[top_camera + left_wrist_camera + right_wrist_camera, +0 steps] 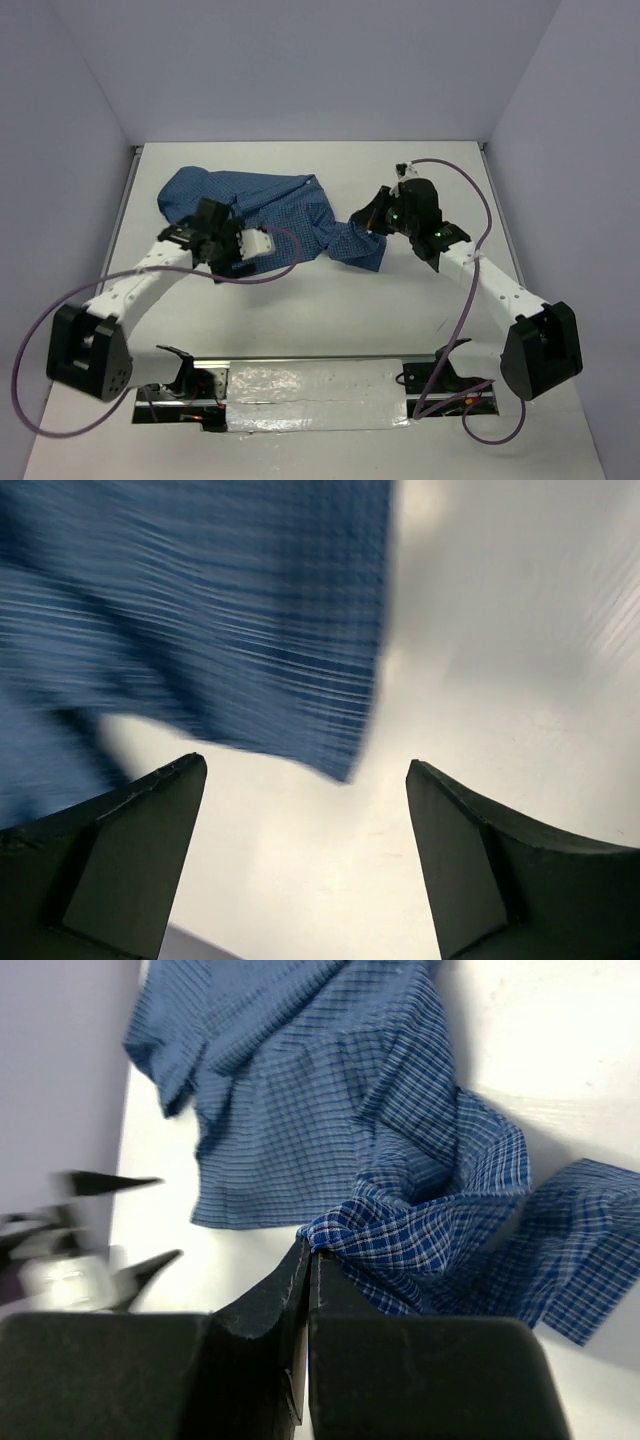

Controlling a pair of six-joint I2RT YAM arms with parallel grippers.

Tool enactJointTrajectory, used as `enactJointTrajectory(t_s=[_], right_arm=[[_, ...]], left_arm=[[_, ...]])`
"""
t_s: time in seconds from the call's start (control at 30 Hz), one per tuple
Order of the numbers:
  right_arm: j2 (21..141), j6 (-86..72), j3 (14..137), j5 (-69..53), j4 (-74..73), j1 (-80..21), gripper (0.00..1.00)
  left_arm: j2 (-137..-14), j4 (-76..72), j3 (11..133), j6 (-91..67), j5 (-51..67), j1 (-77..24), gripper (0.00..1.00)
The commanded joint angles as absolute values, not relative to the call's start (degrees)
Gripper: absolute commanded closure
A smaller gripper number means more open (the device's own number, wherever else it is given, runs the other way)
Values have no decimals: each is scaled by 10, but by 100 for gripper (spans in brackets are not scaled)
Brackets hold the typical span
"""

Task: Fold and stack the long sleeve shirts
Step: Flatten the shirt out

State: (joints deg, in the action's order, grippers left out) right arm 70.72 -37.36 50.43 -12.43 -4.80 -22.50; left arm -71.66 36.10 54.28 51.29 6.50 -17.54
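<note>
The left gripper needs to pinch the long sleeve shirt's corner (342, 769) next, just beyond its fingers, to pull the crumpled cloth out flat for folding.
One long sleeve shirt (270, 205) of blue finely checked cloth lies crumpled across the back middle of the white table (330, 300). My right gripper (310, 1250) is shut on a raised fold of the shirt (420, 1230) at its right end, and a sleeve-like strip trails off to the right. My left gripper (305, 765) is open above the bare table, with nothing between its fingers. A blurred corner of the shirt (230, 610) hangs just beyond its tips. In the top view the left gripper (212, 218) sits over the shirt's left part and the right gripper (372, 215) is at the shirt's right end.
Pale walls (60, 120) close in the table at the left, back and right. Purple cables (40, 330) loop from both arms. A silver taped strip (310, 395) runs along the near edge between the arm bases. The left gripper's fingers (125, 1182) show blurred in the right wrist view.
</note>
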Motion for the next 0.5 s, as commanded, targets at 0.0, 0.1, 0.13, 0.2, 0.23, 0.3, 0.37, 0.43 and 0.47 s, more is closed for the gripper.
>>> enactJointTrajectory(t_s=[0.0,0.1,0.13,0.2,0.23,0.3,0.37,0.43,0.47], right_arm=[[730,-335,534,-148,-49,-214,100],[745,-317,550,-144,-75,-207,100],[749,-309,552,-142,-79,-201,100],[762,-305,559,-147,-83,-183,100],[767,-303,562,-150,-84,-176,100],[789,-298,576,-164,-86,-160,100],[825,-280,614,-168,-106,-155,93],[857,-253,651,-157,-143,-155,85],[893,-246,690,-151,-154,-155,64]], left_arm=[[-792,262,475,529,-28,-173,6],[-837,209,480,532,-63,-172,5],[-853,199,479,535,-65,-173,6],[-865,193,469,554,-60,-172,6],[-869,192,462,557,-56,-172,6],[-888,159,438,558,-74,-173,9],[-912,133,435,548,-93,-172,25],[-924,125,437,532,-106,-172,43],[-922,121,437,525,-104,-172,63]])
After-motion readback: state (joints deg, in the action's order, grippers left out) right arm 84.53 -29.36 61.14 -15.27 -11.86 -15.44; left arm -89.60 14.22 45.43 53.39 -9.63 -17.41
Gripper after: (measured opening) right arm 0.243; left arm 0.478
